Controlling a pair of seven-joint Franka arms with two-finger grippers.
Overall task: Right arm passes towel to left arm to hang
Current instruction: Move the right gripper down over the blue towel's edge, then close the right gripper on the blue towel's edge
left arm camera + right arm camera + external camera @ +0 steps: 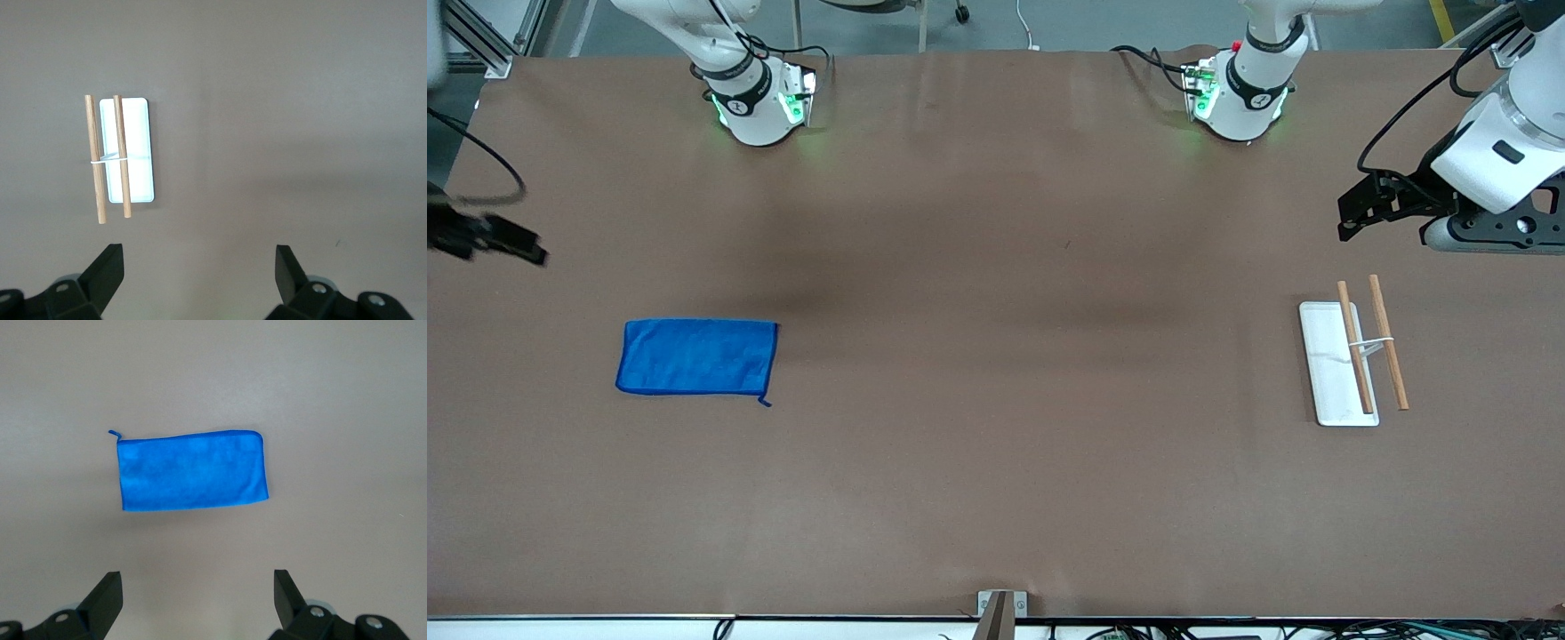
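Note:
I need to pass the blue towel to my left gripper for hanging, so my right gripper needs to grab the towel next by its end opposite the loop.
The bright blue towel lies flat on the brown table toward the right arm's end, its small loop at one corner. It also shows in the right wrist view. My right gripper is open and empty, up over the table's edge at that end, apart from the towel; its fingertips frame bare table. My left gripper is open and empty, up over the table at the left arm's end, near the rack; its own gap holds nothing.
A small rack stands toward the left arm's end: a white base with two wooden rods joined by a thin wire. It also shows in the left wrist view. The two arm bases stand along the table's edge farthest from the front camera.

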